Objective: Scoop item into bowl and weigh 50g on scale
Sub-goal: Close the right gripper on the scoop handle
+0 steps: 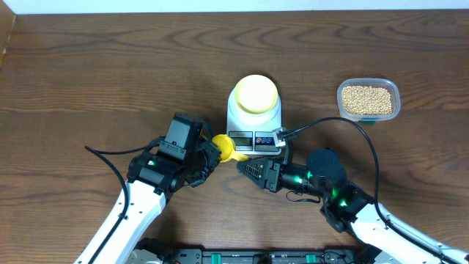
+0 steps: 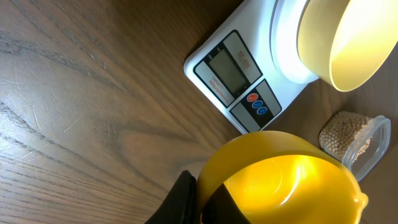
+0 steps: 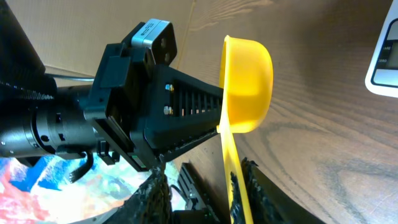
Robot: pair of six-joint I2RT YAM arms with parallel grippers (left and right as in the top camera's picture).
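Note:
The spoon's handle (image 1: 239, 156) runs from the spoon's cup (image 1: 223, 146) past the ends of both fingers into their gap, so I will close my right gripper on it.
The pale yellow bowl (image 1: 255, 93) (image 2: 342, 43) stands on the white scale (image 1: 254, 136) (image 2: 239, 81), and I see nothing in it. The beans (image 1: 368, 100) (image 2: 339, 134) lie in a clear tub (image 1: 392, 92) at the right. My left gripper (image 1: 212, 150) (image 2: 199, 186) is shut on the rim of a yellow measuring spoon (image 1: 229, 149) (image 2: 286, 180) (image 3: 245, 81), just in front of the scale's display. The spoon's cup holds nothing. My right gripper (image 1: 245, 169) (image 3: 200, 168) is open. The spoon's handle rests against one of its fingers (image 3: 252, 186), with a gap to the other.
Both arms meet at the table's front middle, close to the scale's button panel (image 2: 255, 106). A black cable (image 1: 330, 123) arcs from the right arm past the scale's front right corner. Bare wooden table (image 1: 110, 66) lies to the left and behind.

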